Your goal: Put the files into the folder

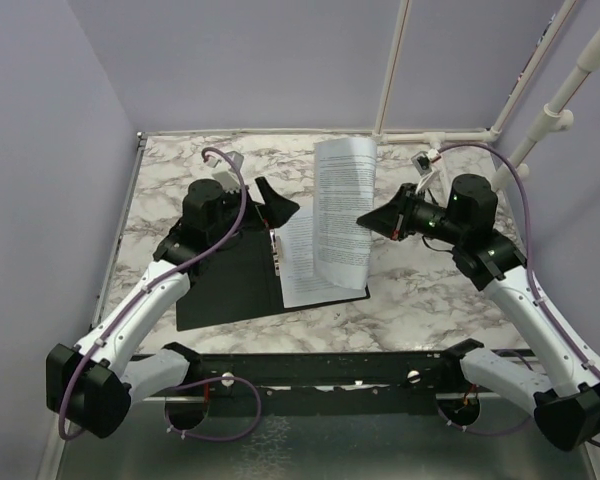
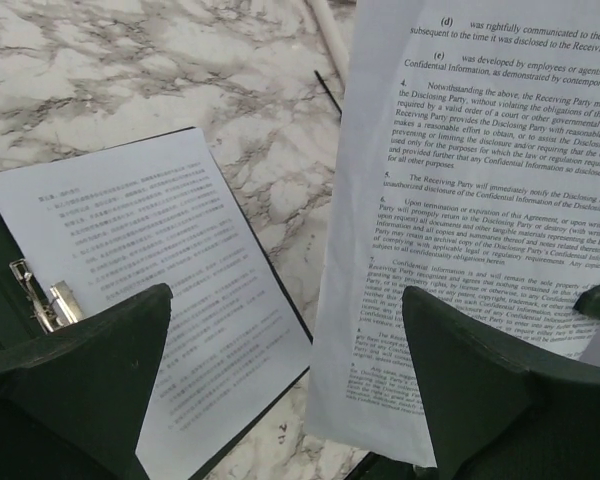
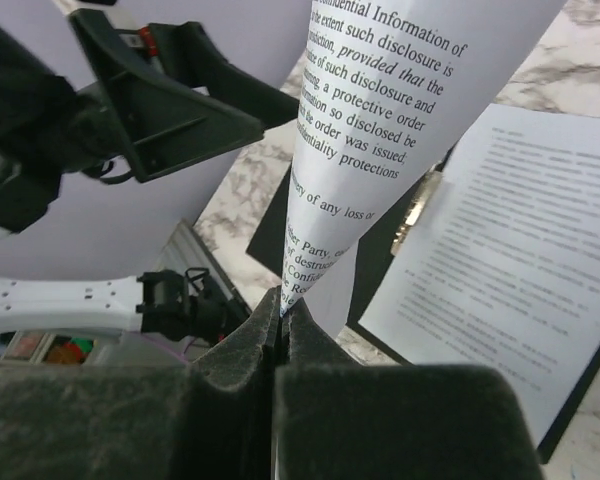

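Observation:
The file should be spread for the folder (image 1: 225, 280), so I next need to grab the held file with my left gripper by its free long edge (image 1: 316, 216), opposite my right gripper.
The folder (image 1: 225, 280) lies open on the marble table, black inner faces up, with its metal clip (image 2: 42, 298) at the spine. One of the files (image 1: 305, 265) rests flat on the folder's right half (image 2: 150, 255). My right gripper (image 1: 368, 220) is shut on the edge of the other file (image 1: 345, 205), which hangs upright and curled above the folder (image 3: 380, 110). My left gripper (image 1: 278, 208) stands open over the folder's far edge, left of the held sheet (image 2: 480, 200). Nothing is between its fingers (image 2: 100, 370).
White plastic pipes (image 1: 555, 110) rise at the back right. Purple walls close in the table on the left and behind. A black rail (image 1: 330, 366) carries both arm bases along the near edge. Bare marble (image 1: 430, 300) shows right of the folder.

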Available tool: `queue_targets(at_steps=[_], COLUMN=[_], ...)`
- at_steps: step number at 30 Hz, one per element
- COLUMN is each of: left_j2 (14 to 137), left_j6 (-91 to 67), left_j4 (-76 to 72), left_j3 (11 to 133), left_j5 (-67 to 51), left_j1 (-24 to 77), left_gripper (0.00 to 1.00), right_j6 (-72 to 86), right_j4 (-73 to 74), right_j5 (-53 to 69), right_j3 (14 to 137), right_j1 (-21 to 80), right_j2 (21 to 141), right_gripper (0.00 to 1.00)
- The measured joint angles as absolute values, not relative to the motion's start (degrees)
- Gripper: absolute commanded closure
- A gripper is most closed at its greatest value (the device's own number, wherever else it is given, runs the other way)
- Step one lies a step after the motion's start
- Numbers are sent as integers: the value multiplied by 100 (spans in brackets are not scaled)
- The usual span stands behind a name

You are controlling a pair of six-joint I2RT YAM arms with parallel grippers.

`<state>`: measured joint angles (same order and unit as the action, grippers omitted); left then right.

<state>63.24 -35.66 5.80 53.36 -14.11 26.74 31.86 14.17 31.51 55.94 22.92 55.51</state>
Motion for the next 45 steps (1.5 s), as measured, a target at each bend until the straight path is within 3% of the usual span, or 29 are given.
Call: queue_targets(at_steps=[12,15,25,26,29,33,37,41,45], left_j2=[5992,5992,5988,5988,5953,5889,5833,5791,5760], left_j6=[-5207,-5614,-6460,-6482,-6593,-6619,-6624,-6692,-6838], left_j4=[-2311,-2998,-4366,-4407,-4495,-4563,-4613,-4711,-4838], left_j3=[3988,3850,3741,3734,3693,3658,3656,3658,3726], left_j5=[-3350,-3642,-4274,-4309,-4414,-4504,-4567,-4617,-4729], left_j1=[2058,2056,2036,2036,2036,2036,2036,2036,2036], left_gripper=[1,5,54,61,97,100,100,100,100], right_j6=[3240,3321,3535,3544,3579,3599,3575,3459,3347], right_j4=[578,366,3,3,-51,-97,-64,34,82], right_j5=[5183,5448,5734,5732,5732,5723,5645,5513,5389], right_j3=[5846,5894,5940,5975,6029,6040,6042,6042,6025], right_j1=[2294,2294,2294,2294,2292,2294,2294,2292,2294], right_j2=[5920,6014,6305,6329,6351,6351,6346,6318,6248], right_gripper=[99,99,99,99,99,99,89,67,35])
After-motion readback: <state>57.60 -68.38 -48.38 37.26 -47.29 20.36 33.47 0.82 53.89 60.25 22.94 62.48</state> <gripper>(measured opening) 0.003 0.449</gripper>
